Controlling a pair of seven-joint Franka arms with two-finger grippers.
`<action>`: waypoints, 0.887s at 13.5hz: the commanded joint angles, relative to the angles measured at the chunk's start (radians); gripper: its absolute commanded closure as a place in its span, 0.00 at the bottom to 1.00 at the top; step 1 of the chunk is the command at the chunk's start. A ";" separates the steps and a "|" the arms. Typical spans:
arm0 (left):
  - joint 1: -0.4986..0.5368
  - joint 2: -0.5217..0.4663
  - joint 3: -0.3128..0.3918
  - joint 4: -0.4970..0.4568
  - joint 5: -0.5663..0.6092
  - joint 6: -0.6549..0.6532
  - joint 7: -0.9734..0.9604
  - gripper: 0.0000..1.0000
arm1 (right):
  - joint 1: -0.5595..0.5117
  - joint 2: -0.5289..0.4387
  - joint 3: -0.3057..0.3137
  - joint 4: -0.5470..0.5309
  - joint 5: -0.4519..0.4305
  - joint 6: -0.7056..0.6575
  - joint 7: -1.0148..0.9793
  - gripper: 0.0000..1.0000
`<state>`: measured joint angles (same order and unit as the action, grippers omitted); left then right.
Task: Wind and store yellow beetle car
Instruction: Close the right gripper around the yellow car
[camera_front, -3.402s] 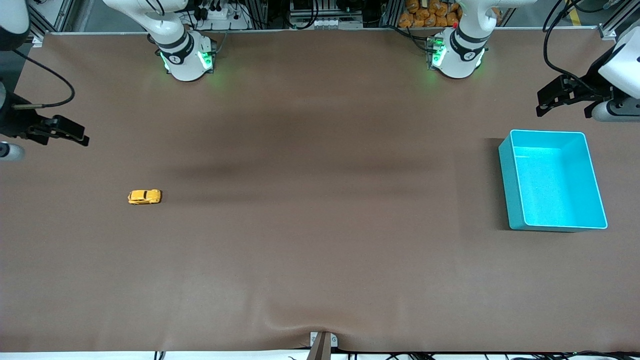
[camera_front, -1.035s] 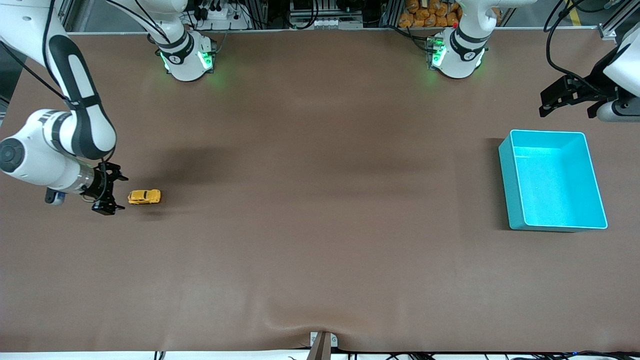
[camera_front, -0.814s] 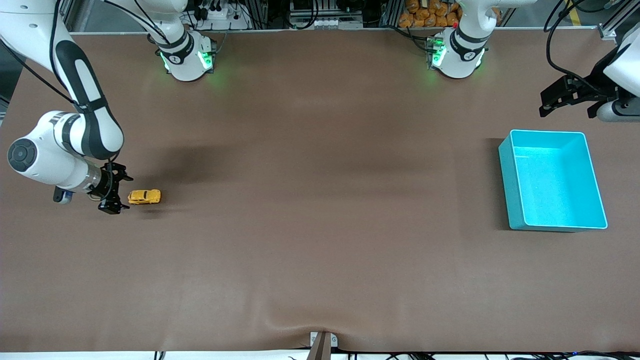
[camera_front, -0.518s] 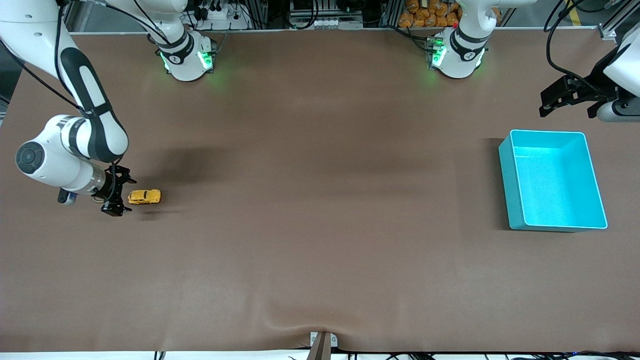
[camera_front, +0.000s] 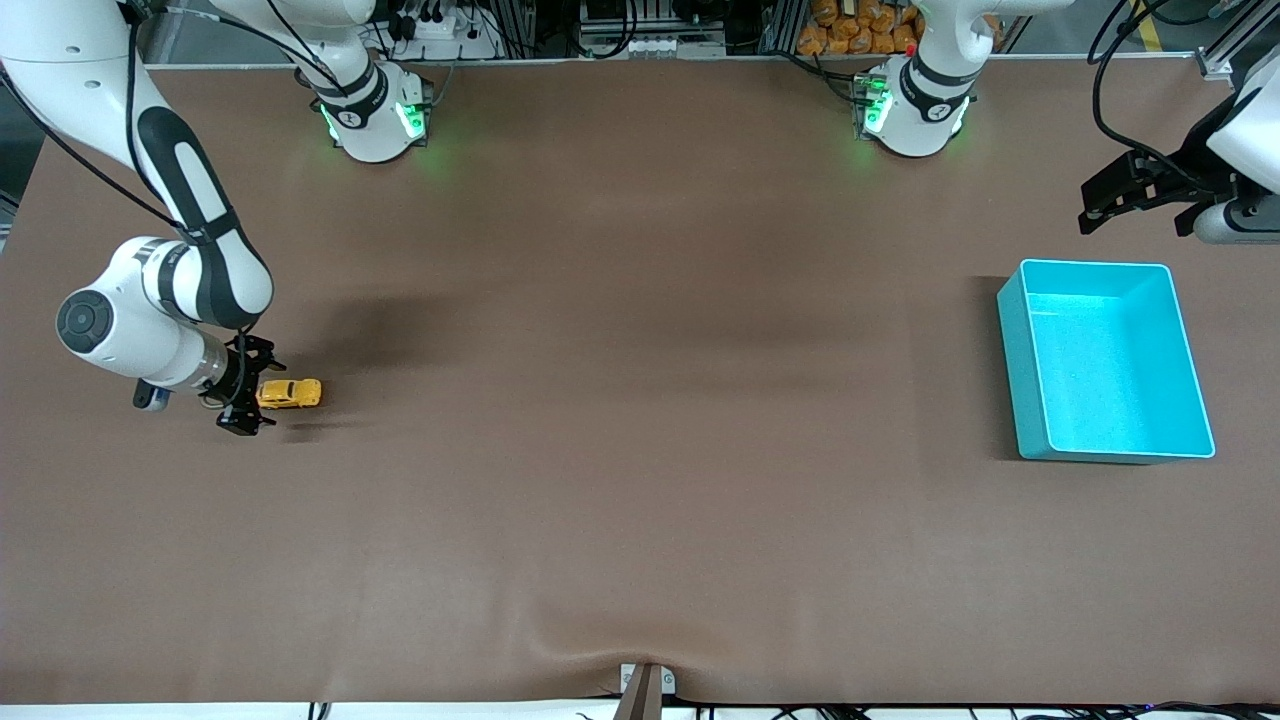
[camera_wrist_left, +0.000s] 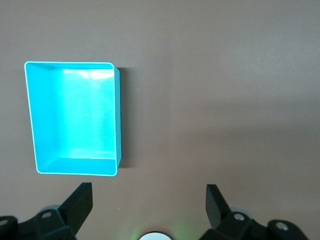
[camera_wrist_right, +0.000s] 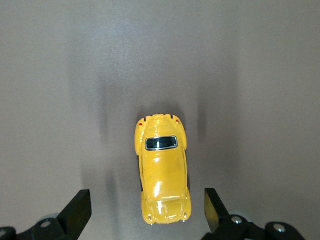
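The yellow beetle car needs to be wound next, so my right gripper should grab it by its headlight end (camera_front: 269, 394) (camera_wrist_right: 167, 209).
The yellow beetle car (camera_front: 291, 393) stands on the brown table toward the right arm's end. My right gripper (camera_front: 252, 391) is low at the car's end that faces away from the bin, and it is open. In the right wrist view the car (camera_wrist_right: 162, 167) lies lengthwise, its near end just between the two black fingers (camera_wrist_right: 79, 209), which do not touch it. The cyan bin (camera_front: 1010, 350) stands at the left arm's end. My left gripper (camera_front: 1092, 205) waits open in the air over the table beside the bin. Its wrist view looks down on the bin (camera_wrist_left: 118, 120).
The brown mat (camera_front: 640, 400) covers the whole table. A small ridge and a clamp (camera_front: 645, 685) sit at its edge nearest the front camera. The two arm bases (camera_front: 375, 115) stand along the edge farthest from that camera.
The right arm has brought its open gripper down to the car, until the fingertips flank its end. The car, the bin and the left arm have not moved.
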<state>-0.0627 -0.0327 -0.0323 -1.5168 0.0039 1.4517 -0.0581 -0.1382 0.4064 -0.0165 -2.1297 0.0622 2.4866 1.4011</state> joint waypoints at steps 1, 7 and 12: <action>0.001 -0.016 0.005 -0.003 -0.022 0.004 0.011 0.00 | 0.002 0.003 0.000 -0.024 0.010 0.032 0.012 0.03; 0.001 -0.016 0.005 -0.003 -0.022 0.004 0.011 0.00 | -0.006 0.000 0.000 -0.052 0.011 0.054 0.012 0.15; 0.001 -0.016 0.005 -0.003 -0.022 0.004 0.011 0.00 | -0.006 -0.003 0.000 -0.065 0.011 0.058 0.016 0.36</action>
<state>-0.0627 -0.0327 -0.0323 -1.5168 0.0039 1.4517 -0.0581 -0.1400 0.4117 -0.0213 -2.1774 0.0624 2.5301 1.4043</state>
